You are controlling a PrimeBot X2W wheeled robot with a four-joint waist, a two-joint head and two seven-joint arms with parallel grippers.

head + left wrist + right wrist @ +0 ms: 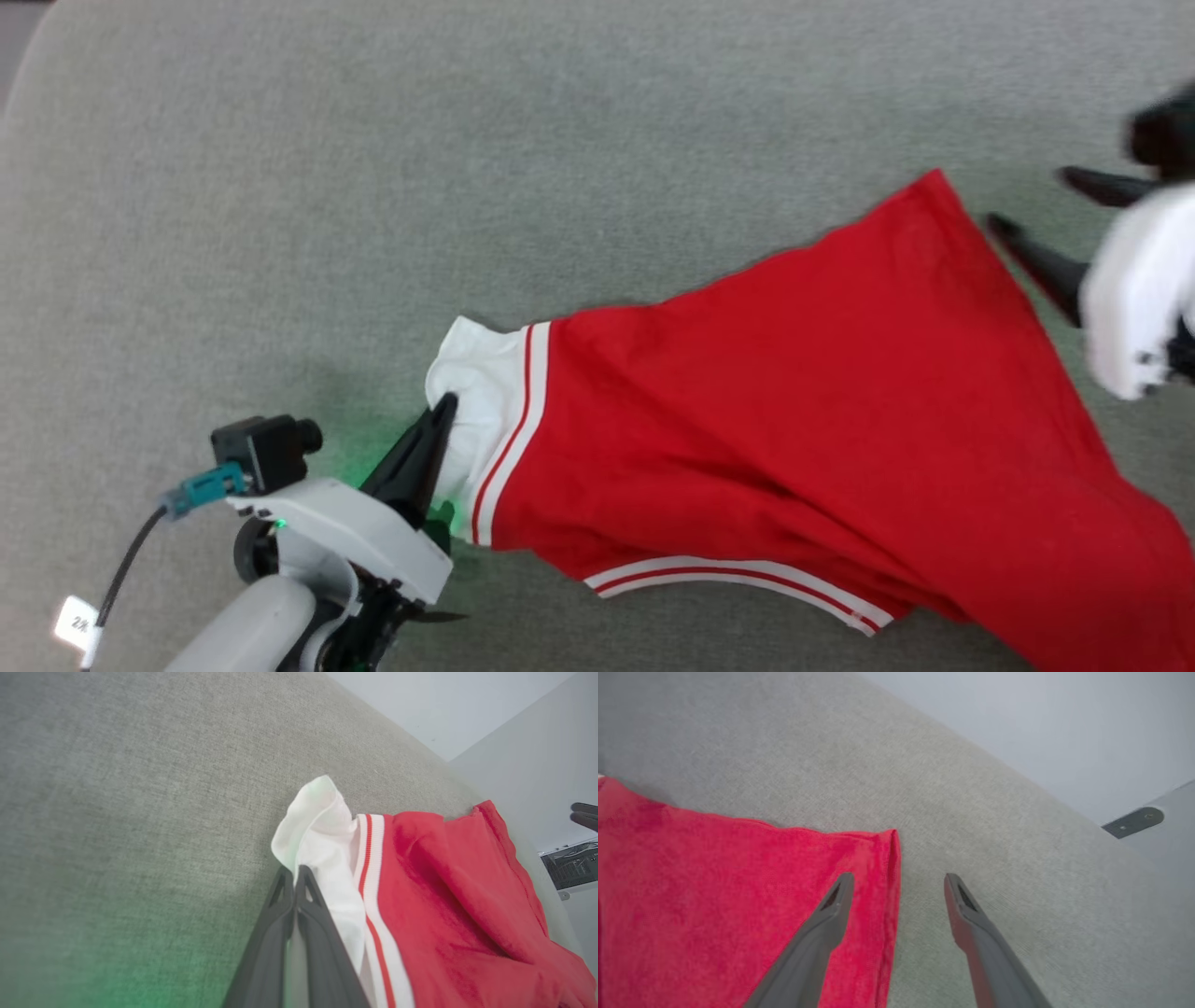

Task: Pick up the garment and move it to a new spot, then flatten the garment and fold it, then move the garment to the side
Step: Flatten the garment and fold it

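The garment needs to be flattened and folded, so my right gripper should grab it by its red hem corner (pixel 890 837) next.
The garment (pixel 794 411) lies spread on the grey fabric surface (pixel 373 187), bright red with a white sleeve (pixel 481 392) at its left end and white bands with thin red stripes. My left gripper (pixel 444 407) is shut, its tips pinching the white sleeve's edge (pixel 322 826); in the left wrist view the two fingers (pixel 280 933) press together. My right gripper (pixel 1032 201), blurred, is open at the garment's far right corner (pixel 934 182). In the right wrist view it (pixel 899 879) straddles the red hem corner (pixel 889 844), one finger (pixel 831 919) over the cloth.
The grey surface's rounded edge (pixel 23 84) runs at the upper left of the head view. Beyond its far edge stands a pale wall (pixel 1041 728) with a dark bracket (pixel 1134 820). Bare grey cloth stretches behind and left of the garment.
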